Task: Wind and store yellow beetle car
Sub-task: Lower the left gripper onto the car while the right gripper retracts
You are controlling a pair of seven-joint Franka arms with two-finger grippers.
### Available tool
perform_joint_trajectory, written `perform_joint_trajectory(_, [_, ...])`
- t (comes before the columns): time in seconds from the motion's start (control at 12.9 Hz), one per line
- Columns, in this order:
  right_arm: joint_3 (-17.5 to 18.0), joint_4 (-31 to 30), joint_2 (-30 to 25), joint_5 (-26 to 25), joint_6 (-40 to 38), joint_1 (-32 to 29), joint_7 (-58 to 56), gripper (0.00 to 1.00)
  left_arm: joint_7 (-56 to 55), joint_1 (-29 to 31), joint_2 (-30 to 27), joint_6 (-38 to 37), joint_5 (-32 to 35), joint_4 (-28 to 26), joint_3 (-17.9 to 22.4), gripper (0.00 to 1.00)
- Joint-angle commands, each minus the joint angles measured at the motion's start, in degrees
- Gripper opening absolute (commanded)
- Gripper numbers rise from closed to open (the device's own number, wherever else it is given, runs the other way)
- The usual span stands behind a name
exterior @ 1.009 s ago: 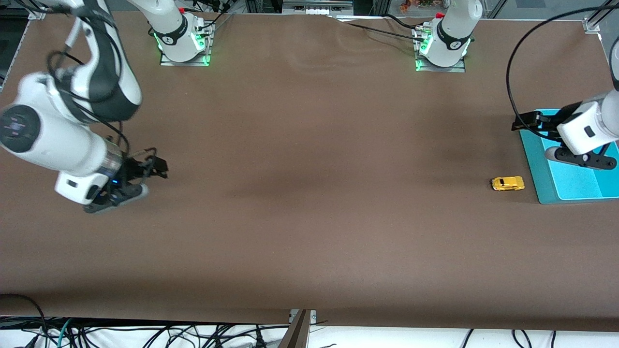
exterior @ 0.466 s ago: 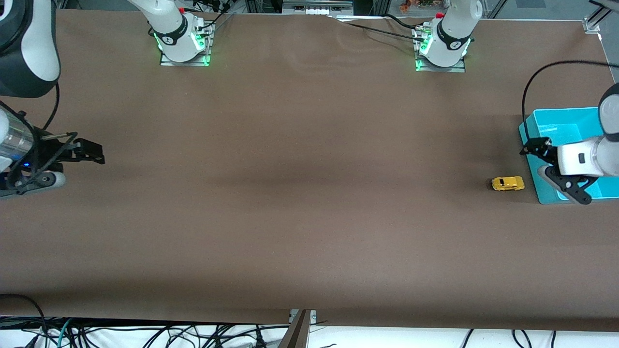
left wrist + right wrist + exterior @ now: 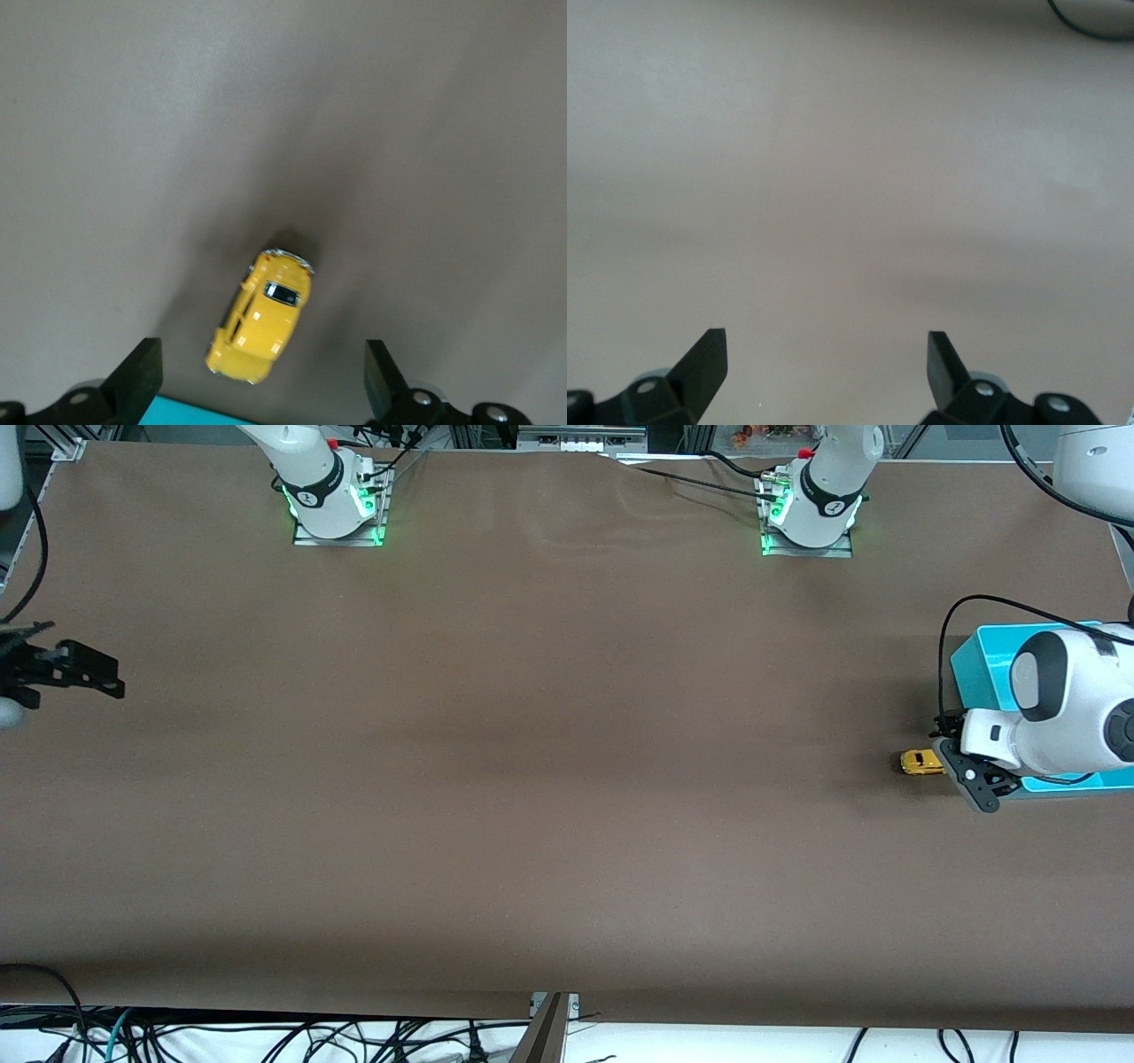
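My left gripper grabs the yellow beetle car [image 3: 918,762] by its door sides next, to store it in the teal bin [image 3: 988,657].
The yellow beetle car [image 3: 918,762] stands on the brown table beside the teal bin [image 3: 988,657], at the left arm's end of the table. My left gripper [image 3: 959,758] hangs low over the car's bin-side end and hides part of it. In the left wrist view the car [image 3: 261,317] lies between and just ahead of the wide-open fingers [image 3: 135,379], untouched, and my left gripper [image 3: 261,385] is empty. My right gripper [image 3: 84,673] is open and empty at the right arm's end of the table. In its own wrist view the right gripper [image 3: 826,367] shows only bare table.
The teal bin is an open box with raised walls, and its edge [image 3: 190,414] shows in the left wrist view right by the car. The left arm's white wrist [image 3: 1054,708] covers much of the bin. Both arm bases [image 3: 332,500] stand along the table's edge.
The left gripper has moved from over the teal bin down to the car. The right arm has drawn back toward its end of the table. The car has not moved.
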Motion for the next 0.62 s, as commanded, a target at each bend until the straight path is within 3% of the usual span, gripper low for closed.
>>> perform_joint_trajectory(0.0, [0.4,-7.5,-4.7,-0.9,0.7,-1.5,0.2,1.00,9.0,2.0,-2.2,8.8,1.4,-6.4,-0.5,1.00])
perform_joint_trajectory(0.54, [0.9,-14.8,-8.9,-0.6,0.9,-3.2,4.8,1.00,12.3,4.5,-1.8,22.8,2.0,-15.2,-0.5,1.00])
